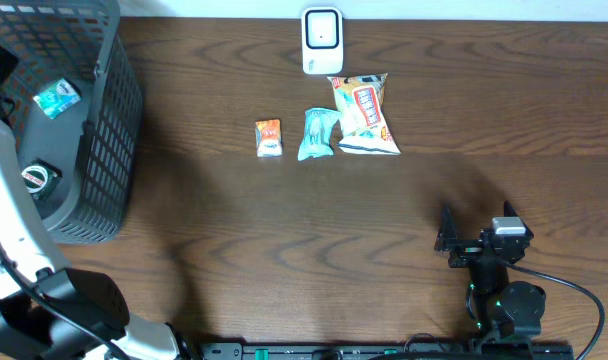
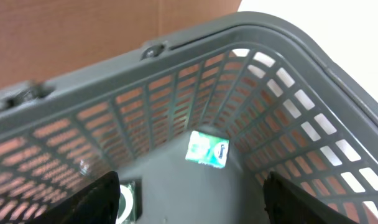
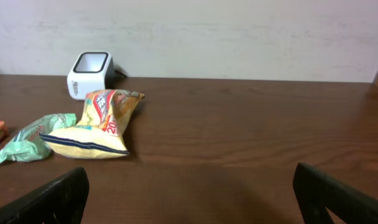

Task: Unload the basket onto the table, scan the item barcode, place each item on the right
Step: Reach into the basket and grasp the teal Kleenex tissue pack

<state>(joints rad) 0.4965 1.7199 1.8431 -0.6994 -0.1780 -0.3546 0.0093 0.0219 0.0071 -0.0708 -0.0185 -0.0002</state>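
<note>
My left gripper pinches the teal packet by its near edge (image 1: 45, 106) (image 2: 205, 160) next, to lift it out of the basket and lay it on the table.
The white barcode scanner (image 1: 322, 40) stands at the table's far edge, also in the right wrist view (image 3: 89, 73). In front of it lie a yellow chip bag (image 1: 364, 113), a green packet (image 1: 319, 133) and a small orange packet (image 1: 269, 138). My left gripper (image 2: 189, 202) hangs open above the grey mesh basket (image 1: 104, 130), with nothing between its fingers. Below it a teal packet (image 2: 207, 149) lies on the basket floor, and a black item with a white ring (image 2: 130, 199) sits by the left finger. My right gripper (image 1: 472, 238) rests open and empty low over the table at front right.
The basket's mesh wall (image 2: 270, 93) stands below the left gripper on the far and right sides. Bare brown wood (image 3: 239, 137) stretches between the right gripper and the packets. A black cable (image 1: 574, 290) loops at the right arm's base.
</note>
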